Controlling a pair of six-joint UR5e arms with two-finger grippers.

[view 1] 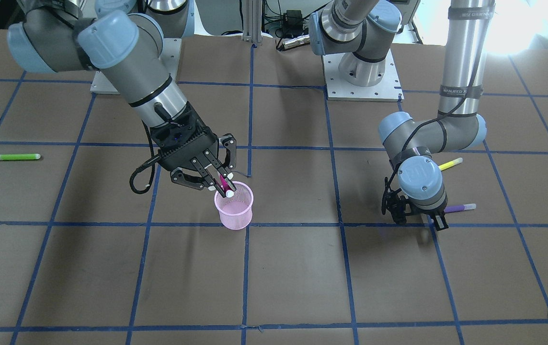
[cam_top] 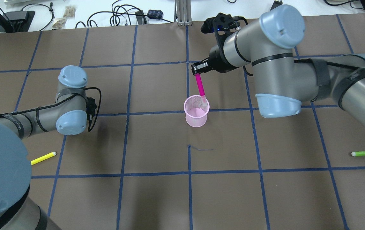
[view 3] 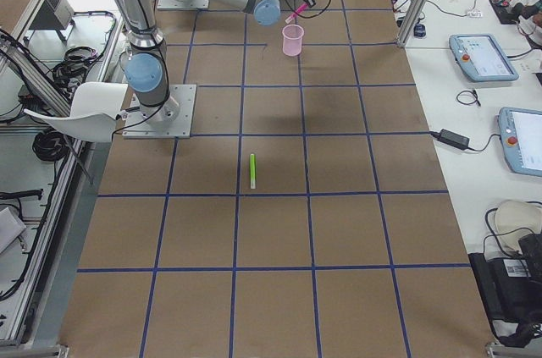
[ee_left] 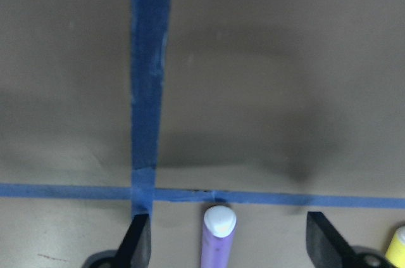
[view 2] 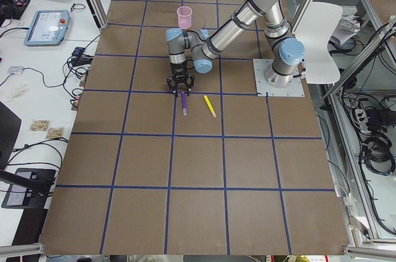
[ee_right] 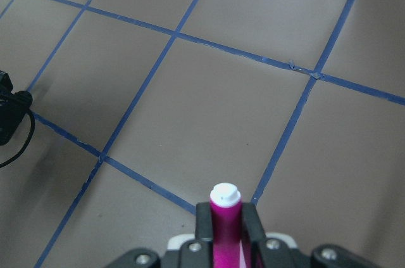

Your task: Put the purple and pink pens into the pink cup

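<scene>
The left gripper pinches the purple pen by its white-end with the cap [ee_left: 219, 220] next, to insert the pen into the pink cup.
The pink mesh cup [cam_top: 196, 111] stands upright near the table's middle, also in the front view [view 1: 234, 206]. My right gripper [view 1: 221, 179] is shut on the pink pen [cam_top: 200, 88] and holds it tilted, its white lower tip at the cup's rim. The right wrist view shows the pen [ee_right: 226, 223] between the fingers. The purple pen [view 1: 461, 208] lies flat on the table. My left gripper [view 1: 417, 221] hangs low over one end of it, open. In the left wrist view the purple pen [ee_left: 218, 236] lies between the spread fingers.
A yellow pen [view 1: 450, 164] lies close beside the purple one, under my left arm's elbow. A green pen [view 1: 14, 156] lies far off on my right side. Blue tape lines grid the brown table [cam_top: 157, 198].
</scene>
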